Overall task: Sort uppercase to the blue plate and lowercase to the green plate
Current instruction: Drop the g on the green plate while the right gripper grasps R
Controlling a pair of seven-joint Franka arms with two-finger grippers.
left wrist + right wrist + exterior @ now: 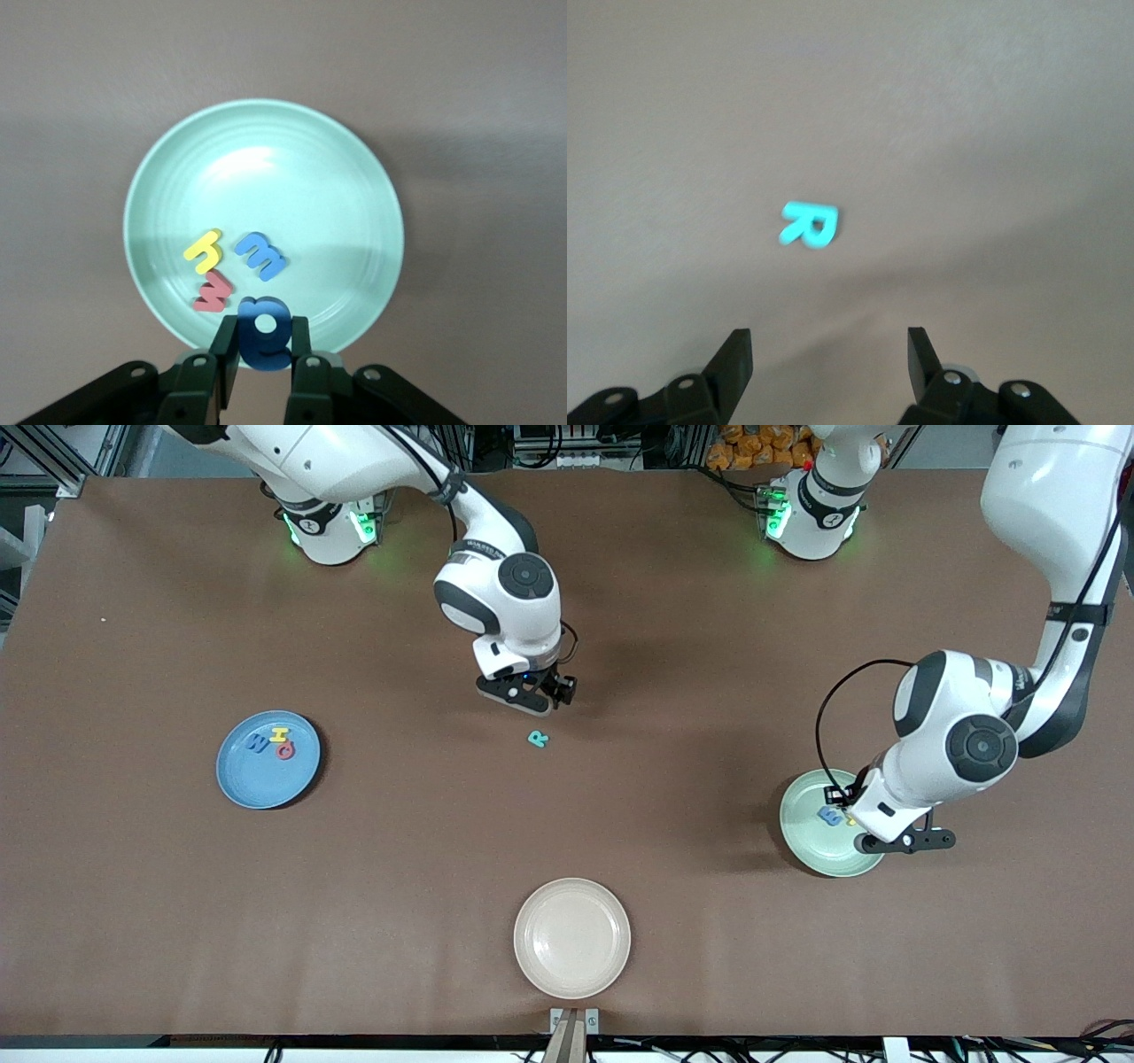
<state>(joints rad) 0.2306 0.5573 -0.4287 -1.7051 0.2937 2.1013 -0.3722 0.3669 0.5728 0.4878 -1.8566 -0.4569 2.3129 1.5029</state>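
Note:
My right gripper picks up the uppercase teal R by both ends of its straight stem (538, 739) next, to sort it onto the sky-blue plate (257, 784).
The sky-blue plate (257, 784) toward the right arm's end holds the dark blue W (258, 742), yellow H (279, 734) and red Q (285, 751). The teal R (538, 739) lies on the bare table; the right wrist view shows it too (809, 224). My right gripper (539, 698) (830, 354) is open and empty just above the R. My left gripper (263, 341) (864, 819) is shut on the blue "a" (264, 332) over the mint-green plate's (292, 177) (819, 855) rim. In that plate lie the yellow "h" (203, 250), blue "m" (260, 255) and red "w"-like letter (213, 292).
A cream plate (572, 937) sits near the table's front edge, in the middle, nearer to the front camera than the R. Brown table surface lies between the three plates.

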